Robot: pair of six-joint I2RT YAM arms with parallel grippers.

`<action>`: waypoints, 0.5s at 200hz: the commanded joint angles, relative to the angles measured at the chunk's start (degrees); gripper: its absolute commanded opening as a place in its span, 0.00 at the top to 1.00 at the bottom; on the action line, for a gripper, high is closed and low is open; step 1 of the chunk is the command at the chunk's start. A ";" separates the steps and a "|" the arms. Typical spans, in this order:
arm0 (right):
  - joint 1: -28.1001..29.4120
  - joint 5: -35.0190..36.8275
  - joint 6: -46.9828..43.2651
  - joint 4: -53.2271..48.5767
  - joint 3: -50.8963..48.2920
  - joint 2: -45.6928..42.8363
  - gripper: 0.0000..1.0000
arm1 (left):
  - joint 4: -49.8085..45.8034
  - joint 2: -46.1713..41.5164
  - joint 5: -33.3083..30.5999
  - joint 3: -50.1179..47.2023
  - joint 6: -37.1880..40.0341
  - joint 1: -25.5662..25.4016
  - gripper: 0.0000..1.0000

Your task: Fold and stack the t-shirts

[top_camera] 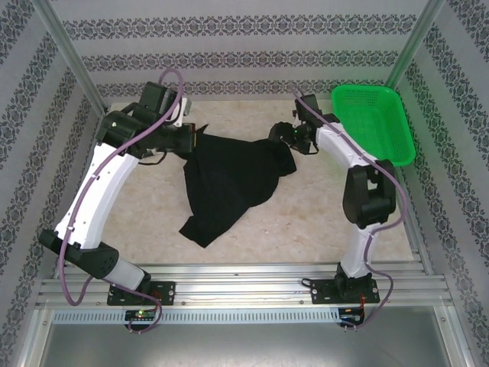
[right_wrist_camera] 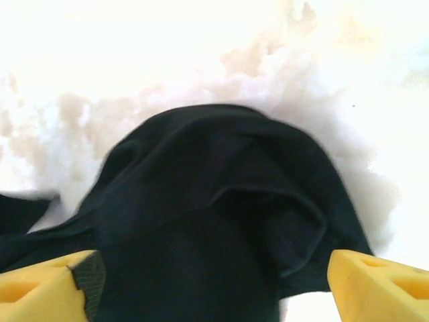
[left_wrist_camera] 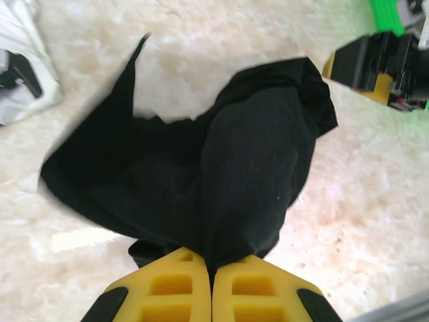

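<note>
My right gripper grips the black t-shirt [top_camera: 233, 180] by its bunched end [top_camera: 285, 142] next, opposite my left gripper, to spread the t-shirt flat for folding.
The black t-shirt [top_camera: 233, 180] stretches across the back of the table, its lower end trailing to the front left [top_camera: 200, 229]. My left gripper [top_camera: 192, 139] is shut on the shirt's left upper edge; in the left wrist view the cloth [left_wrist_camera: 248, 161] is pinched between the closed yellow fingers [left_wrist_camera: 174, 288] of the gripper [left_wrist_camera: 212, 268]. My right gripper [top_camera: 281, 136] is at the shirt's bunched right end. It stands open [right_wrist_camera: 214, 275], with the black folds [right_wrist_camera: 221, 194] between its spread fingers [right_wrist_camera: 382, 282], not pinched.
A green mesh basket [top_camera: 374, 122] sits at the back right corner, just beyond the right arm. A white shape with a black part [left_wrist_camera: 20, 67] lies at the top left of the left wrist view; I cannot tell what it is. Bare marble tabletop [top_camera: 306, 222] lies in front.
</note>
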 commanded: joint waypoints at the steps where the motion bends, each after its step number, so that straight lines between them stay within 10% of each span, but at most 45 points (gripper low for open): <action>1: 0.35 2.09 -2.42 -3.55 1.62 3.45 0.17 | 0.43 -0.38 -4.04 2.08 3.54 1.23 1.00; 100: 3.65 -3.81 4.86 10.98 -3.21 11.09 0.42 | 6.99 1.14 -2.17 4.32 5.36 6.62 1.00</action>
